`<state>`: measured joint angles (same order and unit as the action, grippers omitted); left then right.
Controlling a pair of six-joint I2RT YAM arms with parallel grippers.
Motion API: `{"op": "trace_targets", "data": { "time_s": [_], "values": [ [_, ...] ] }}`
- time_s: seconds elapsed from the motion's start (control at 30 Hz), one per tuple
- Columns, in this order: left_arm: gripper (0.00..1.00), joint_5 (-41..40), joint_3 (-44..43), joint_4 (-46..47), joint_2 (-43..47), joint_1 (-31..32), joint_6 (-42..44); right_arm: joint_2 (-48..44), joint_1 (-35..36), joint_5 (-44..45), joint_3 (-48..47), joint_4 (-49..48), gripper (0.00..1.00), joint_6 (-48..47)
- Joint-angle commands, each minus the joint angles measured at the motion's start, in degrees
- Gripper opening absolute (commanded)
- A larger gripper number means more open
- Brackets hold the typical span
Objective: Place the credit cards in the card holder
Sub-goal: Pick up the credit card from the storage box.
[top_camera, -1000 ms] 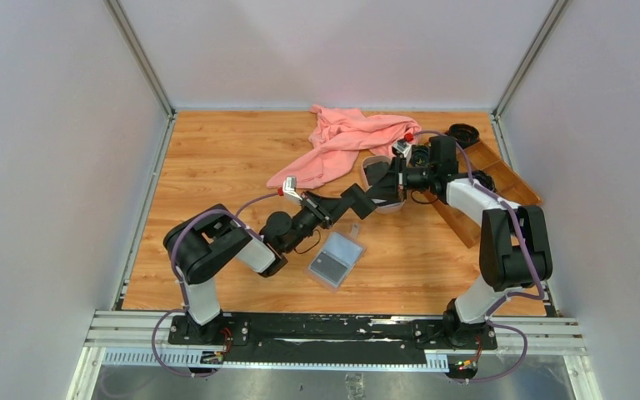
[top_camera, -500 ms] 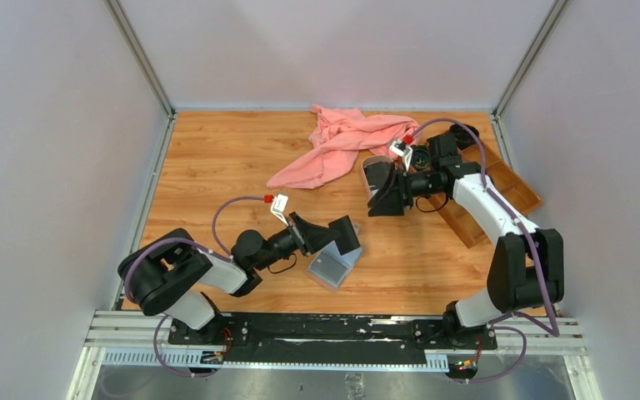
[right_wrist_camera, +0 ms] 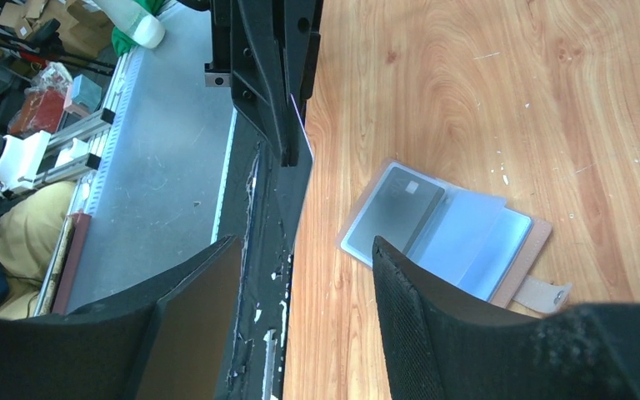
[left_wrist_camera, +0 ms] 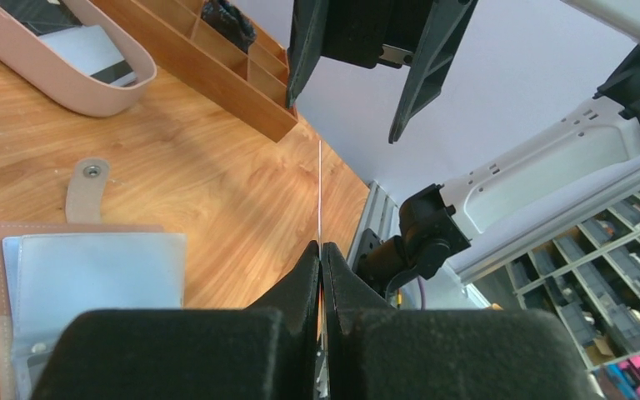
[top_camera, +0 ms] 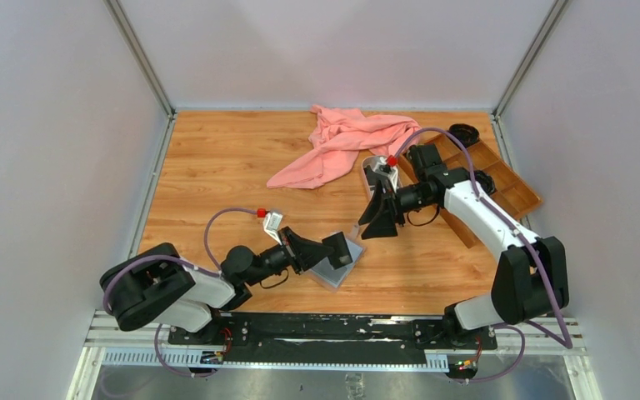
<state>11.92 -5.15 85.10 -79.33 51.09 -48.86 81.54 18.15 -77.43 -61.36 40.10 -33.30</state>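
Observation:
The robot's right gripper next needs to grab the credit card's unheld long edge (top_camera: pixel 347 248), so that the card can fill the card holder's sleeve.
The card holder (top_camera: pixel 331 270) lies open on the table, grey-blue sleeves up, its snap tab (left_wrist_camera: pixel 87 187) stretched out. One dark credit card (right_wrist_camera: pixel 396 208) sits in its end sleeve. My left gripper (left_wrist_camera: pixel 320 247) is shut on another credit card (left_wrist_camera: pixel 320 192), seen edge-on as a thin line and held just above and to the right of the holder. In the top view this gripper (top_camera: pixel 343 250) hovers at the holder's far corner. My right gripper (top_camera: pixel 377 230) hangs open and empty above the table, past the holder, with wide-apart fingers (right_wrist_camera: pixel 433 308). More credit cards (left_wrist_camera: pixel 92 52) lie in the oval tray.
The pink-rimmed oval tray (left_wrist_camera: pixel 92 93) stands behind the right gripper. A brown compartment tray (top_camera: pixel 508 187) lies at the right edge with dark items inside. A pink cloth (top_camera: pixel 342 142) is heaped at the back. The table's near edge and metal rail (right_wrist_camera: pixel 175 167) run close to the holder.
The right gripper opened and let go of the card, then swung away from the tray toward the near side. The left arm drew back from the tray with the card, down to the card holder.

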Motion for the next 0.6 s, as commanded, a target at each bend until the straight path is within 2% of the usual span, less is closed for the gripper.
{"op": "trace_targets", "data": {
  "time_s": [0.0, 0.23, 0.57],
  "values": [
    [0.0, -6.6, 1.7, 1.3, 2.2, 2.7, 5.4, -1.4, 0.7, -1.6, 1.6, 1.7, 0.62, -3.1],
    [0.0, -11.6, 1.7, 1.0, 2.4, 5.9, 8.1, -0.3, 2.3, -4.1, 2.2, 0.7, 0.61, -1.0],
    [0.0, -11.8, -1.1, 1.5, -1.4, 8.1, 7.8, 0.4, 6.8, -4.0, 5.5, -11.8, 0.55, 12.5]
  ]
}}
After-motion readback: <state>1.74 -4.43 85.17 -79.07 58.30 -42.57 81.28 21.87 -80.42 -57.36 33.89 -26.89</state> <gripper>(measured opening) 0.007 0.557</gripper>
